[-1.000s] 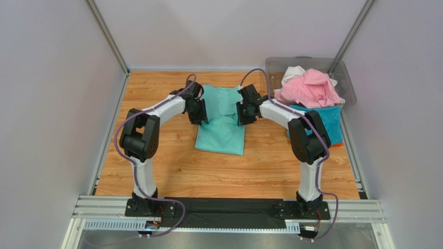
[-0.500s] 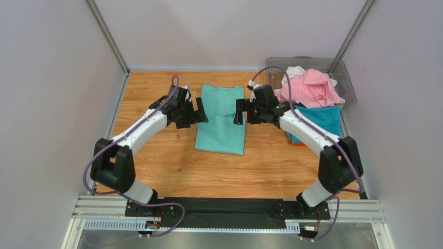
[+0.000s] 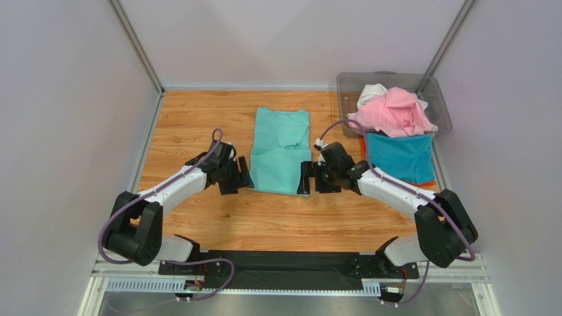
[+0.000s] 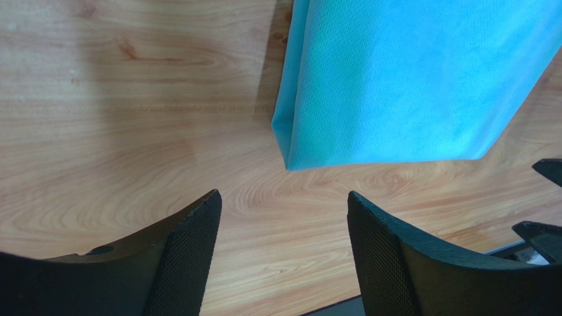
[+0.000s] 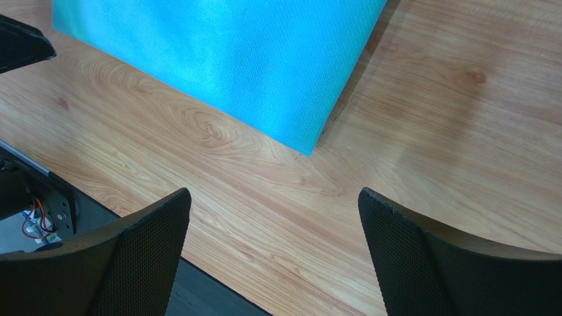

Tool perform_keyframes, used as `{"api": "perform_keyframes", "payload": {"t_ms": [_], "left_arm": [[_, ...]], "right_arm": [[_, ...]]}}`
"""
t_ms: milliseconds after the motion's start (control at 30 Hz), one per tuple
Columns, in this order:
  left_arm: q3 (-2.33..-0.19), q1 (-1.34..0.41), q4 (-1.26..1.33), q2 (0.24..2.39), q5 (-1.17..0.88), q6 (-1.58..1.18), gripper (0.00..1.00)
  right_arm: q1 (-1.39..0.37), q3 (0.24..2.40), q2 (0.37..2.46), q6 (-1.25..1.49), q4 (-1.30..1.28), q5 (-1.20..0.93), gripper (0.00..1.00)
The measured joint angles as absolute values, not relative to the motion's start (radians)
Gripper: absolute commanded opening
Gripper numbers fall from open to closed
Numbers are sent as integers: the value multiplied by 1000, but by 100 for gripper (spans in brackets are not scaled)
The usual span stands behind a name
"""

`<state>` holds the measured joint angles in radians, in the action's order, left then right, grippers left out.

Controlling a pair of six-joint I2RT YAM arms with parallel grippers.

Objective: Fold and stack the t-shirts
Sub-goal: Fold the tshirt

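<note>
The mint green t-shirt [image 3: 280,151] has its near edge to fold over the rest, so my right gripper will next grab the t-shirt at its near corner [image 3: 307,194].
A mint green t-shirt [image 3: 280,151] lies flat mid-table, folded into a long narrow strip. My left gripper [image 3: 241,179] is open just off its near left corner, nothing between the fingers. My right gripper [image 3: 306,179] is open beside the near right corner, also empty. In the left wrist view the shirt [image 4: 409,79] ends a little beyond my open gripper [image 4: 283,197]. In the right wrist view its corner [image 5: 307,148] points at the gap of my open gripper [image 5: 274,194]. Neither gripper touches the cloth.
A clear grey plastic bin [image 3: 349,80] stands at the back right, holding a pink shirt [image 3: 396,112] and a white one [image 3: 373,91]. A teal blue shirt [image 3: 399,157] lies folded on the table in front of it, with a bit of orange cloth [image 3: 429,184] below. Bare wood surrounds the green shirt.
Both grippers opened and let go of the green shirt's middle. They drew back toward the near edge, to its near corners. The shirt now lies flat as a narrow strip.
</note>
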<state>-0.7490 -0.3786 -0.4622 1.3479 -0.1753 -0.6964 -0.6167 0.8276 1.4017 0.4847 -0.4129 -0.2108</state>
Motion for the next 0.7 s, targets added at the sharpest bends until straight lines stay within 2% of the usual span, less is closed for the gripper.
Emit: {"api": "perform_keyframes", "payload": {"t_ms": [33,100,200,333,433,533,700], "left_arm": [[-750,-379,-444,1363,-178,-699,65],[-759,-378,-423,1403,-179,-703,61],[-773,-378,-390,1487,-191,-707,39],[-785,-378,-372,1552,-213,-707,27],[-796,-378,-355,1574,-217,-706,23],[-796,-378,-350,1578,-224,-707,17],[-786,-378,-334,1578,-233,-710,16]], "right_arm": [[-617,823,1404,491,-406,-211,96],[-617,822,1412,496,-394,-212,91],[-617,822,1440,501,-370,-215,83],[-617,822,1498,508,-352,-220,76],[-617,822,1546,509,-342,-223,70],[-620,826,1579,512,-337,-230,57],[-629,842,1611,516,-320,-231,46]]}}
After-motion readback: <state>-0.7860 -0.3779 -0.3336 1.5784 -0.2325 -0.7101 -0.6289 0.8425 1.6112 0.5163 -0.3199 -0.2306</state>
